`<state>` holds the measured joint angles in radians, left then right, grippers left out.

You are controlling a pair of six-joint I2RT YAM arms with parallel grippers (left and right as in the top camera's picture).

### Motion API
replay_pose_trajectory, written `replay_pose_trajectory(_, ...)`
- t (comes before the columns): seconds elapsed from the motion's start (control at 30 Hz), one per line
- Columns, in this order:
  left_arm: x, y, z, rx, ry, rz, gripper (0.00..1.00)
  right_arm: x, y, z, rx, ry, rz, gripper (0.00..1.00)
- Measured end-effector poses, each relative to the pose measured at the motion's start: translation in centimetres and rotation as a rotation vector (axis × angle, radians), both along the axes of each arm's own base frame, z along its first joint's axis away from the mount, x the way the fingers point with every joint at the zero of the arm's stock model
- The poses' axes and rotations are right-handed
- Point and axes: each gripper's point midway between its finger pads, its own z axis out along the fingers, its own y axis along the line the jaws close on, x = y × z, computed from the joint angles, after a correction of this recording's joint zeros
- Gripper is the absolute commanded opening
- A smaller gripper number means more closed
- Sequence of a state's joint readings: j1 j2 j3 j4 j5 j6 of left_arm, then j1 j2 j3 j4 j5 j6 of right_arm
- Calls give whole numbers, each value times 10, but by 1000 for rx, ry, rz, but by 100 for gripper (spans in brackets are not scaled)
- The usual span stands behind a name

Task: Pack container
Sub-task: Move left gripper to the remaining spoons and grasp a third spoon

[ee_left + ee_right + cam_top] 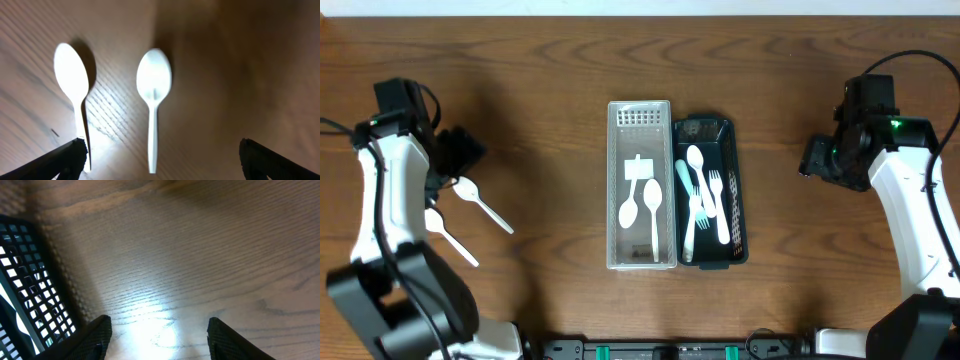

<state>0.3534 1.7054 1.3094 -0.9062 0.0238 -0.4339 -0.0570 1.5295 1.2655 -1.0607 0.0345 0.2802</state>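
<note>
My left gripper is going to grab the white plastic spoon across its handle near the bowl [484, 206] next, to lay the spoon lengthwise in the gray container [616, 190].
Two white plastic spoons [480, 205] [450, 235] lie on the wooden table at the left. In the left wrist view they lie side by side, bowls away from me [71, 75] [154, 80]. My left gripper [455, 155] [161, 152] hovers over them, open wide, with the handle of the right-hand spoon between its fingers [70, 157]. A gray container [616, 190] in the middle holds white spoons. Right beside it, a black mesh container [738, 200] [25, 280] holds white forks and a pale blue utensil. My right gripper [817, 160] [159, 330] is open over bare table, right of the black container.
Both arms' white links run along the left and right sides of the table toward the front edge. The two containers stand touching, long sides together.
</note>
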Motion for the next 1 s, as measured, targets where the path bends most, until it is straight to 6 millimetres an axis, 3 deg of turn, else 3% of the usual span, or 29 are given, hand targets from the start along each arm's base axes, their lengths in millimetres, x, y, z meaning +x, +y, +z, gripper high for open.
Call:
replay_pose_trajectory(0.17,-3,-3,-44,-51,85,-1,99,0,0,0,0,2,0,65)
replay_pose_trajectory(0.5,-5,-15,-94,-136,164,-59,99,-2,0,0,0,8,0,66)
replay_pose_trajectory(0.87,-6,-17,-100,-144,166,-98,99,-4,0,-1,1,16,0,66)
replay_pose_trajectory(1.0,-6,-16,-100,-137,169,-98,84,-4,0,-1,1,16,0,66)
